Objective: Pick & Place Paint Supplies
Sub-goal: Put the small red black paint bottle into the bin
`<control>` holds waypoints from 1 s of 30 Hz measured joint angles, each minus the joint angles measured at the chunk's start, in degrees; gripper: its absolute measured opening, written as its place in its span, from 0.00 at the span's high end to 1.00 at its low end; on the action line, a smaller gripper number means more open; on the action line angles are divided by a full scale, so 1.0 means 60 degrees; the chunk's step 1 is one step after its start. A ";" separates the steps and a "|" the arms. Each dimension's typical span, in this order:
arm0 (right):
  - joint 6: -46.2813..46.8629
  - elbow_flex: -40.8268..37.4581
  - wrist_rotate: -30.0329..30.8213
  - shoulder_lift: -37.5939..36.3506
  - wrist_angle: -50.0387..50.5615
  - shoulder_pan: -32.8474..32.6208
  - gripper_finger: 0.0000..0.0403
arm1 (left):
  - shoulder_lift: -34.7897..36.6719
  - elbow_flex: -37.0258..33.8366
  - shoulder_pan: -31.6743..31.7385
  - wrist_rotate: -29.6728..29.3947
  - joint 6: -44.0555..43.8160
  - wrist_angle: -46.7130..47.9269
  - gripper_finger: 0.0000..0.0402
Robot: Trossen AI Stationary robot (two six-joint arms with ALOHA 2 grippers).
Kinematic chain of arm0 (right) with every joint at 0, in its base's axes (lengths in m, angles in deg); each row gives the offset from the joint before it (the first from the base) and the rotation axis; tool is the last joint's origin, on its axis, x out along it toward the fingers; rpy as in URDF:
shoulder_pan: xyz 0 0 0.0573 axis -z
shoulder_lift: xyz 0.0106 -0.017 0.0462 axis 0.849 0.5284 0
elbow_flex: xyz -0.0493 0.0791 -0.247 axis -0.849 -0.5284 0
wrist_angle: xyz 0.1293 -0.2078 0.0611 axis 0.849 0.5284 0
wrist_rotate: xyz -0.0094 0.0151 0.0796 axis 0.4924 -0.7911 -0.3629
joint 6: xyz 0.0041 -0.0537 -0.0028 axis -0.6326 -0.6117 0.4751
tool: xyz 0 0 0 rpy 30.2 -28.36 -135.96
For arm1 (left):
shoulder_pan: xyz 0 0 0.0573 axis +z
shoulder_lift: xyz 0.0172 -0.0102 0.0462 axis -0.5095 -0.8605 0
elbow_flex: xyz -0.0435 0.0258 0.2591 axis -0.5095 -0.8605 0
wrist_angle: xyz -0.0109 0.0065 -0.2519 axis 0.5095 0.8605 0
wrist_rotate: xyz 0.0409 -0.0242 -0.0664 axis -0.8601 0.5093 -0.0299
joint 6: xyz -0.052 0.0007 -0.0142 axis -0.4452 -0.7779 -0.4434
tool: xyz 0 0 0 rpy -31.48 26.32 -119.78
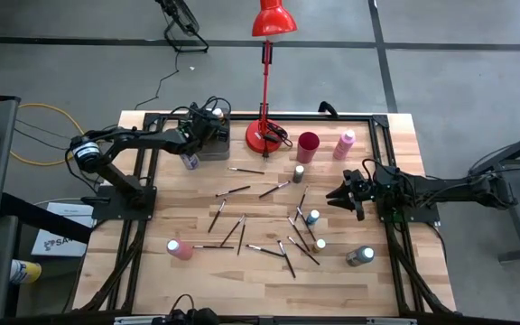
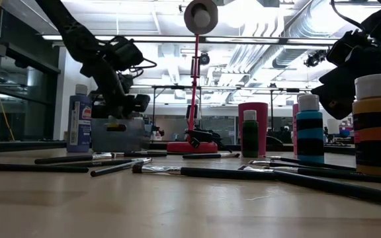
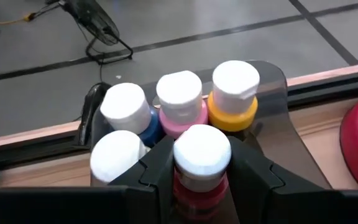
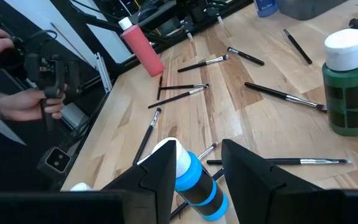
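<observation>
The red bottle (image 3: 199,198) is upright in the grey bin, its cap near the height of the other caps, so my left gripper should release it next: it would stay standing.
My left gripper (image 1: 204,126) reaches over the translucent grey bin (image 1: 213,143) at the table's far left, shut on a red paint bottle with a white cap (image 3: 202,149). Several white-capped bottles stand in the bin, among them a blue (image 3: 127,109), a pink (image 3: 180,96) and a yellow one (image 3: 234,90). Thin dark paintbrushes (image 1: 242,191) lie scattered over the middle of the table. More bottles stand among them, such as a green one (image 1: 299,173) and a blue one (image 1: 312,217). My right gripper (image 1: 343,193) waits open at the right; the blue bottle (image 4: 197,183) shows beyond its fingers, untouched. My left gripper pinches the red bottle between its two fingers (image 3: 157,168), on the red body (image 3: 197,190) just below the white cap. The fingers slant down toward the bin from the table's left. The bottle stands upright in the hold; its bottom is hidden by the gripper.
A red desk lamp (image 1: 264,135) and a dark red cup (image 1: 308,146) stand right of the bin, a pink bottle (image 1: 344,144) farther right. A blue bottle (image 1: 188,161) stands by the bin's near left corner. A pink bottle (image 1: 180,249) stands near left. A person's hands (image 4: 11,81) show beyond the table.
</observation>
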 joint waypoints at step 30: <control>0.0000 0.0003 -0.0003 0.0003 0.0003 0.0004 0.70 | -0.0521 -0.0007 0.0004 -0.0210 0.0503 -0.1045 0.45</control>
